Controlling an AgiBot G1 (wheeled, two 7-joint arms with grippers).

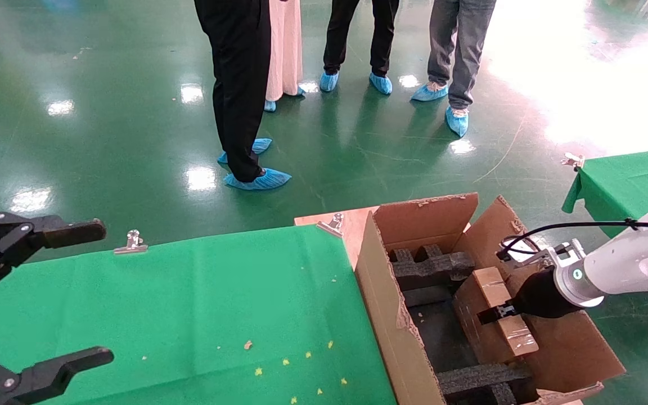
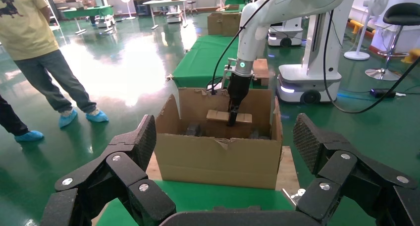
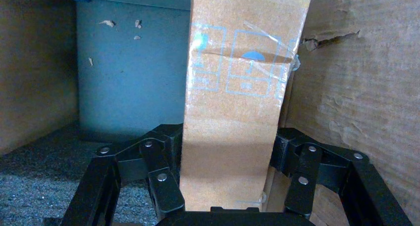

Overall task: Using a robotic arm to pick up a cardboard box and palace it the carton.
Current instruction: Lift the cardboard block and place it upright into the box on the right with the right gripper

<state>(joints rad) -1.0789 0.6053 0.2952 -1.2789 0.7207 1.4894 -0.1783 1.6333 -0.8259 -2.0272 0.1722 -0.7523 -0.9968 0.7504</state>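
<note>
The cardboard box's lower edge is inside the carton's sides but still above the carton's bottom, so the box has yet to go further down to come to rest, and my right gripper will soon open to let go.
The large carton stands open beside the green table, with black foam blocks inside. The white robotic arm reaches into it from the right. Its gripper, my right gripper, is shut on the small cardboard box, which is down inside the carton on edge, near the right wall. In the right wrist view the cardboard box fills the gap between the black fingers, its taped face showing. My all-black left gripper is parked open over the table's left end, holding nothing.
Several people in blue shoe covers stand on the green floor beyond the table. Metal clips hold the green cloth. A second green-covered table is at the right. The carton rests on a wooden board.
</note>
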